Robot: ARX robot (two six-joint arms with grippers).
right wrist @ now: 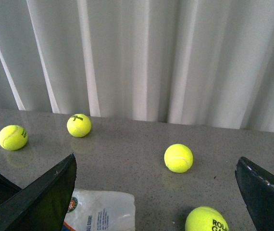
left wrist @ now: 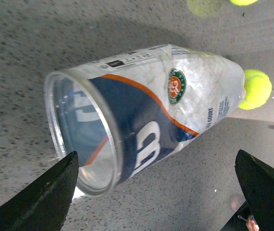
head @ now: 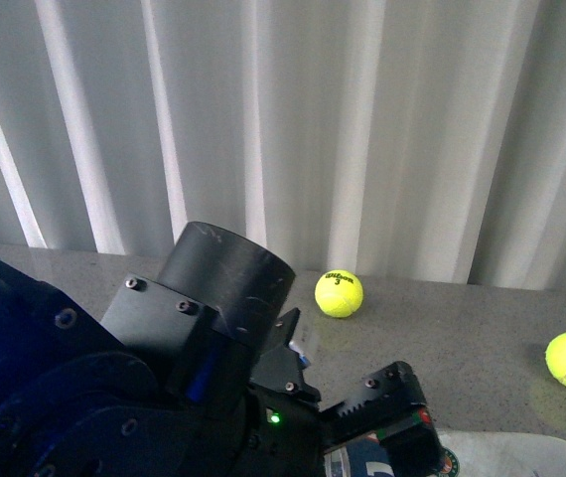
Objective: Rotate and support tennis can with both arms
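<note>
The tennis can's open silver rim should be grabbed next by my left gripper, so that both arms can rotate and support the can.
The tennis can (left wrist: 146, 115) lies on its side on the grey speckled table, silver rim (left wrist: 79, 139) open towards the left wrist camera, navy label with orange stripe showing. My left gripper (left wrist: 156, 202) is open, its two black fingers (left wrist: 45, 197) spread wide just short of the can's rim, touching nothing. My right gripper (right wrist: 151, 197) is open as well. The can's white far end (right wrist: 101, 211) sits low between its fingers, nearer one finger (right wrist: 36, 197). In the front view my left arm (head: 213, 338) fills the lower left and hides most of the tennis can (head: 501, 457).
Yellow tennis balls lie loose on the table: one (right wrist: 178, 158) beyond the can, one (right wrist: 206, 220) close to the right gripper, two (right wrist: 79, 125) (right wrist: 12, 137) near the white curtain (right wrist: 142, 53). One ball (left wrist: 256, 89) rests right by the can's far end.
</note>
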